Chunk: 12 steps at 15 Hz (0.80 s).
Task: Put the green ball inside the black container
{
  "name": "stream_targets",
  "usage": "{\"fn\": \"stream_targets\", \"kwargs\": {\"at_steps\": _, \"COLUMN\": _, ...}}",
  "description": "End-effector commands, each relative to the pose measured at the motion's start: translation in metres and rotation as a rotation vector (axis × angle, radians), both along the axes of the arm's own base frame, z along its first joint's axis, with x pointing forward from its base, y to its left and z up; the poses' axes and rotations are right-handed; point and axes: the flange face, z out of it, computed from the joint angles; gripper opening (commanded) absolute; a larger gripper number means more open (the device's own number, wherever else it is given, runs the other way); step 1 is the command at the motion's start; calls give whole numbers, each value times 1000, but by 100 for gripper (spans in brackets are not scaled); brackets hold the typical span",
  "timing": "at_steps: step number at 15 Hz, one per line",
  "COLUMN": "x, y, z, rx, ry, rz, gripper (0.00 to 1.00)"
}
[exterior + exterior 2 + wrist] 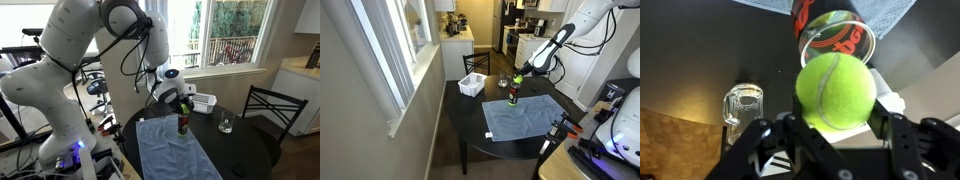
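The green ball (836,92) is low over the black container's opening (837,38) and would fall inside, so my gripper opens now.
In the wrist view my gripper (836,122) is shut on the green ball (836,92), a yellow-green tennis ball held between the two black fingers. Just beyond the ball is the open mouth of the black container (838,32), a dark cylinder with red patches. In both exterior views the container (183,124) (512,98) stands upright at the edge of a blue-grey cloth, with the gripper (182,102) (518,79) and ball (518,78) right above its top.
A clear drinking glass (742,105) (226,124) stands on the dark round table (245,150). A white slatted basket (472,86) (203,101) sits at the table's window side. The cloth (170,150) (524,116) covers part of the table. A black chair (272,108) stands beside it.
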Motion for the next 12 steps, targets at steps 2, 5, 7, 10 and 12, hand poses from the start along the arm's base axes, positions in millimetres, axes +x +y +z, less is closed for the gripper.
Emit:
{"fn": "stream_targets", "kwargs": {"at_steps": 2, "x": -4, "y": 0, "z": -2, "rx": 27, "ry": 2, "rz": -10, "gripper": 38}}
{"fn": "stream_targets", "kwargs": {"at_steps": 5, "x": -6, "y": -1, "z": -6, "rx": 34, "ry": -6, "rz": -8, "gripper": 93}}
{"fn": "stream_targets", "kwargs": {"at_steps": 7, "x": -5, "y": -2, "z": -10, "rx": 43, "ry": 5, "rz": -17, "gripper": 100}}
{"fn": "stream_targets", "kwargs": {"at_steps": 10, "x": -6, "y": -4, "z": -18, "rx": 45, "ry": 59, "rz": -35, "gripper": 100}}
{"fn": "stream_targets", "kwargs": {"at_steps": 12, "x": -6, "y": -4, "z": -22, "rx": 59, "ry": 87, "rz": -42, "gripper": 100}}
